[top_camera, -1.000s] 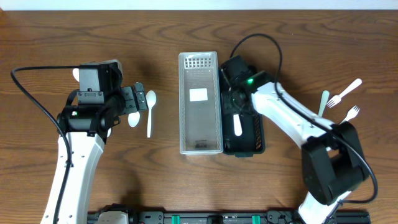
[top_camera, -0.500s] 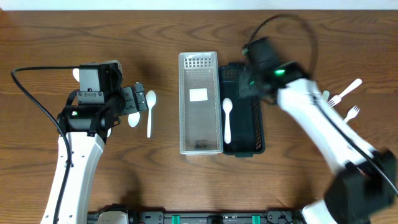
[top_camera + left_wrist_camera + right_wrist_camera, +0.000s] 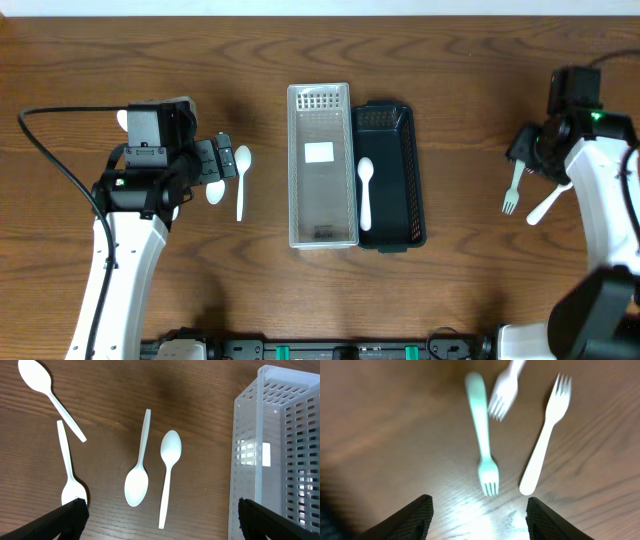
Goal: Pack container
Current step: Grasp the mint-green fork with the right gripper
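I need to pack the fork into the black basket [image 3: 398,215], so next I need to grab the pale green fork by its tined head [image 3: 511,195] with my right gripper.
A clear perforated container [image 3: 322,222] stands mid-table beside a black basket [image 3: 398,215]. A white spoon [image 3: 365,192] lies in the basket along its left side. My left gripper [image 3: 222,160] is open and empty above two white spoons [image 3: 241,180], which also show in the left wrist view [image 3: 167,477], with two further spoons [image 3: 50,395] to their left. My right gripper [image 3: 527,160] is open and empty above the forks at the far right: a pale green fork [image 3: 482,435] and a white fork [image 3: 545,435], with another fork [image 3: 505,390] beyond them.
The clear container's wall [image 3: 280,450] fills the right of the left wrist view. The forks [image 3: 514,190] lie close to the table's right edge. The left arm's cable [image 3: 50,150] loops over the left side of the table.
My right arm has swung from above the black basket to the far right, above the forks. The white spoon stayed in the basket. The left arm has not moved.
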`<state>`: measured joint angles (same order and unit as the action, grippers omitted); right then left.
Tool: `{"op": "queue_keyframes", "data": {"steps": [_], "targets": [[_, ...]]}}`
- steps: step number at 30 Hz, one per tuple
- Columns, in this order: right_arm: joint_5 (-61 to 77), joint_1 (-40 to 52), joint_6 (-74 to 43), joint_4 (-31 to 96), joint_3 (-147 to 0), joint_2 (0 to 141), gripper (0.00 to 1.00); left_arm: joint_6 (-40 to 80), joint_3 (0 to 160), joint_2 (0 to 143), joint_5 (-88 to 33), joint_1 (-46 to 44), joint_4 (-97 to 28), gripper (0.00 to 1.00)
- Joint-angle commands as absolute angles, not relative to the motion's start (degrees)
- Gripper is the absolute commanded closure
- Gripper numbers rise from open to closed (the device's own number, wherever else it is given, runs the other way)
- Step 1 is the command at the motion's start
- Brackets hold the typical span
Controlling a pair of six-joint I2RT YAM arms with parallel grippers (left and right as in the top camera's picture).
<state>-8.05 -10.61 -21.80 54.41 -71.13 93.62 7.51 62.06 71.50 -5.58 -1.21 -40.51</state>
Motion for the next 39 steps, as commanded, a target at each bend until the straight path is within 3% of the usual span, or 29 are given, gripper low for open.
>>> {"op": "queue_keyframes", "data": {"steps": [1,28,32,36,39], "targets": [[-4.89,-11.86,-20.29,52.58,-66.63,96.77,0.37,7.57,63.24,71.11,-4.89,-0.93,-40.71,0.02],[-4.23,-12.10,-13.80,42.96,-63.61,108.88,0.35,7.55,63.24,71.11,-4.86,-0.93,-40.69,0.02],[-4.21,-12.10,-13.82,43.05,-63.53,108.88,0.47,7.55,63.24,71.11,-4.86,-0.93,-40.69,0.02],[-4.16,-12.08,-13.89,43.05,-63.31,108.88,0.50,7.55,63.24,71.11,-4.86,-0.93,-40.69,0.02],[-4.03,-12.08,-13.87,43.07,-63.24,108.88,0.60,7.55,63.24,71.11,-4.86,-0.93,-40.69,0.02]]}}
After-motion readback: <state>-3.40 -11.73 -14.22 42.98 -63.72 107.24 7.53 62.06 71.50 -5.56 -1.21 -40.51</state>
